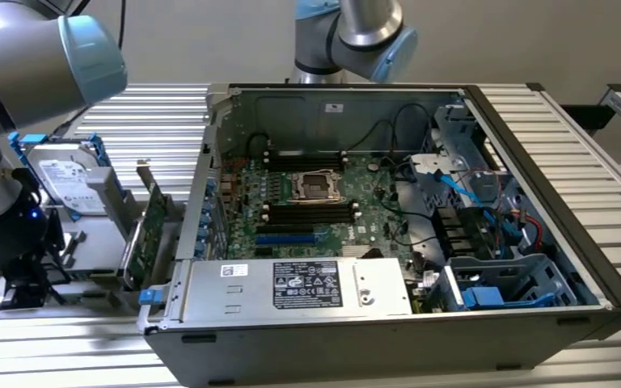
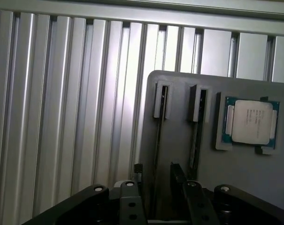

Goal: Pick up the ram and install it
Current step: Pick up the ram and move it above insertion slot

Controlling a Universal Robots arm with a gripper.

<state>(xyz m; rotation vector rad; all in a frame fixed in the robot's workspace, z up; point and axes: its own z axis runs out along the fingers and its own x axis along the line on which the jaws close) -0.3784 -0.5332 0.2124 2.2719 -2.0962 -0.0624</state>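
Note:
The ram (image 2: 159, 136) is held at its ends by the holder's grey posts, so my gripper next needs to pick it up between the posts, by its bare middle part (image 2: 156, 169).
The ram (image 2: 159, 136) stands on edge in a slot of a grey holder plate (image 2: 179, 89), seen as a thin dark strip. A second stick like it (image 2: 197, 131) stands in the neighbouring slot. My gripper (image 2: 158, 174) hangs over the first stick, open, with one finger on each side of it and a gap to both. In the exterior view the gripper (image 1: 22, 287) is low at the left, beside the open computer case (image 1: 537, 121). Black memory slots (image 1: 310, 212) lie on the motherboard next to the processor socket (image 1: 317, 184).
A processor (image 2: 251, 122) lies in a recess of the holder plate beside the sticks. A silver hard drive with blue rails (image 1: 68, 182) and a tall green expansion card (image 1: 151, 230) stand between my arm and the case. The power supply (image 1: 300, 287) fills the case's near edge. Everything rests on a ribbed metal table (image 2: 62, 117).

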